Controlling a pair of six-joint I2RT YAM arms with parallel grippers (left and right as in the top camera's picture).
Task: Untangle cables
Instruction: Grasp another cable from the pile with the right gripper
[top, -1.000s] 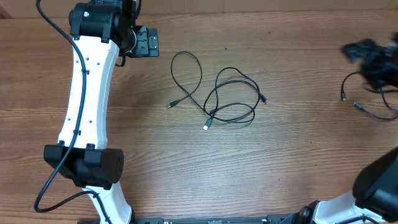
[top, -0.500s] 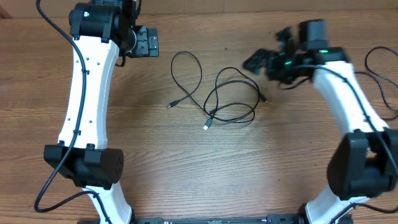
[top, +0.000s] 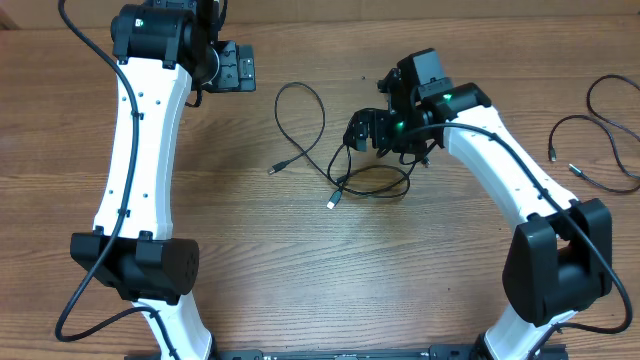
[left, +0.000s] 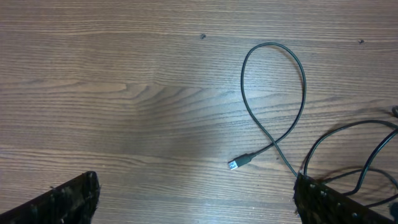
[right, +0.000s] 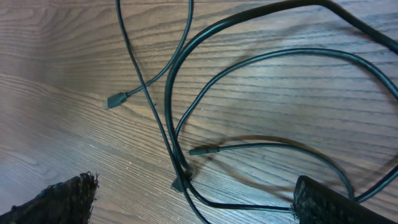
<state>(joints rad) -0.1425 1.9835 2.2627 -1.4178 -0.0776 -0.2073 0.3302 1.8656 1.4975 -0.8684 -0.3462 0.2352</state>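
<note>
The right gripper grabs the thicker black piece of cable over the thin cable next, at its bend by the crossing (top: 331, 177) (right: 173, 144), to lift it free and untangle them.
The cables lie mid-table: one thin black cable forms a loop (top: 322, 112) ending in a small plug (top: 272, 170). It crosses a tangle of loops (top: 399, 192) with a silver plug (top: 331, 203). My right gripper (top: 362, 131) is open and hovers over the tangle's upper left. In the right wrist view several crossing strands (right: 177, 134) run between its spread fingers (right: 199, 205). My left gripper (top: 238, 68) is open and empty at the back left. Its wrist view shows the loop (left: 303, 81) and plug (left: 240, 163) ahead of its fingers (left: 196, 199).
Another thin black cable (top: 592, 182) lies apart at the far right edge of the wooden table (top: 250, 260). The white left arm (top: 140, 150) stretches along the left side, and the right arm (top: 520, 170) crosses the right half.
My right arm has swung left from the table's far right edge to above the central tangle. The cable at the far right stays there. The left arm has not moved.
</note>
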